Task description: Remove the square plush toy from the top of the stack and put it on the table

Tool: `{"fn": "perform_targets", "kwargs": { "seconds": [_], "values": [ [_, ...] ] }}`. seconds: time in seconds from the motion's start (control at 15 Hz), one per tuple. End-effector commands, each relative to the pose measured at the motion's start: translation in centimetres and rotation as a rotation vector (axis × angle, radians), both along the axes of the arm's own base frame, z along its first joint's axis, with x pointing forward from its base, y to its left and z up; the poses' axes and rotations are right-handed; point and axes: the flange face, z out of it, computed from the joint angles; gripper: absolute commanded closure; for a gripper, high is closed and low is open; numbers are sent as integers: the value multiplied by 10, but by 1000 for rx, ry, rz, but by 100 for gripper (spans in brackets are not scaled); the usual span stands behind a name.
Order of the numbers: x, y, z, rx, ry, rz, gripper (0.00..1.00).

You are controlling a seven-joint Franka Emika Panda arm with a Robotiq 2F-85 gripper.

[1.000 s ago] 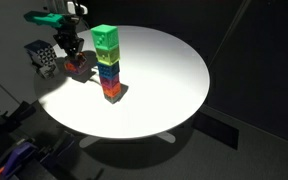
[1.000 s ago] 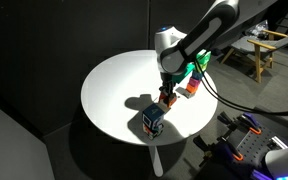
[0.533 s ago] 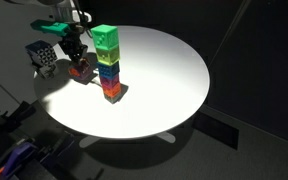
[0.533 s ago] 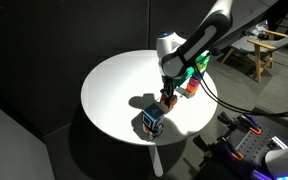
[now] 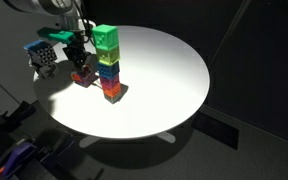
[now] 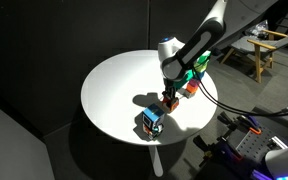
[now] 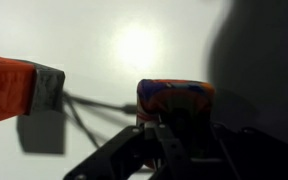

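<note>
The white table is flat and close below the square plush toy (image 5: 82, 76) beside the stack, so the toy would rest there and it is now time to open.
My gripper (image 5: 78, 62) is shut on the square plush toy (image 5: 82, 76), a red-orange soft cube, low over the white table (image 5: 164, 80). In both exterior views the toy (image 6: 170, 101) is away from the stack, whose black-and-white chequered cube (image 5: 44, 55) sits near the table edge (image 6: 152, 121). In the wrist view the toy (image 7: 174, 97) sits between my dark fingers (image 7: 172, 135) with the white table top (image 7: 134, 45) beyond. I cannot tell whether the toy touches the table.
A tall multicoloured tower of cubes (image 5: 108, 70) with a green cube (image 5: 105, 39) on top stands close beside the gripper (image 6: 192, 80). An orange and grey block (image 7: 19, 88) shows at the left of the wrist view. The table's far half (image 6: 114, 85) is bare.
The gripper has carried the toy away from the chequered cube, lower and nearer the tall tower. The chequered cube and tower have not moved.
</note>
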Motion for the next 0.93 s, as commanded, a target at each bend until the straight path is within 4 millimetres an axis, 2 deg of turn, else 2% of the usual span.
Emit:
{"fn": "perform_targets", "kwargs": {
  "seconds": [0.0, 0.07, 0.47, 0.87],
  "values": [
    [7, -3, -7, 13, -1, -12, 67],
    [7, -3, -8, 12, 1, -12, 46],
    [3, 0, -5, 14, 26, -8, 1],
    [-1, 9, 19, 27, 35, -27, 0]
  ]
}}
